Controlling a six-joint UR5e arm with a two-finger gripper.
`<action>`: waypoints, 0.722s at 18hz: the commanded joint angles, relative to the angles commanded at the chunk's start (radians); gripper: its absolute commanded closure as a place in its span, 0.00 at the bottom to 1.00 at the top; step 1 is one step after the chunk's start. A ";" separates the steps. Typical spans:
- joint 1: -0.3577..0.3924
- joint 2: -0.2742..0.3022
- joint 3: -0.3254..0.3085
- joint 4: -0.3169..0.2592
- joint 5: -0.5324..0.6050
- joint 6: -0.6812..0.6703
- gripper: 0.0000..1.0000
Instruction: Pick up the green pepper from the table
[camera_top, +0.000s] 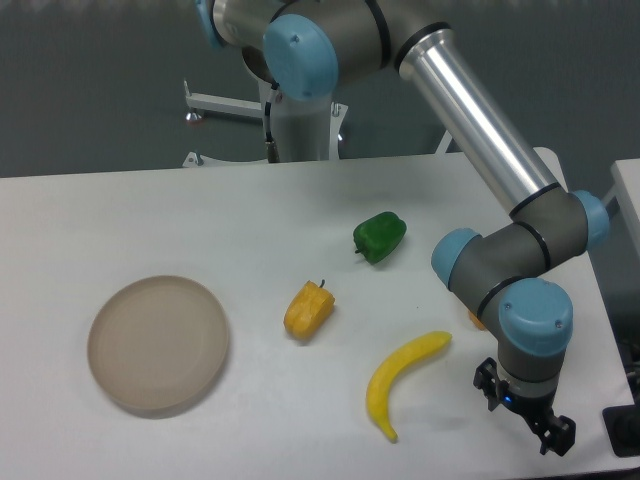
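The gripper grabs the green pepper's rounded end opposite the stem next, to pick up the pepper.
The green pepper lies on the white table right of centre, glossy and dark green, with nothing touching it. My gripper hangs low over the table's front right corner, well to the right of and nearer than the pepper. It points down and is mostly hidden under the blue-capped wrist. Its black fingers stick out on both sides, spread apart with nothing between them.
An orange-yellow pepper lies left of and in front of the green one. A yellow banana lies between it and my gripper. A round beige plate sits at the front left. A small orange thing peeks out behind my forearm.
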 joint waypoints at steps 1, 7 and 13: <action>0.000 0.000 0.000 0.002 0.002 0.000 0.00; 0.000 0.003 -0.002 0.002 0.002 0.000 0.00; 0.000 0.031 -0.018 -0.005 0.005 0.000 0.00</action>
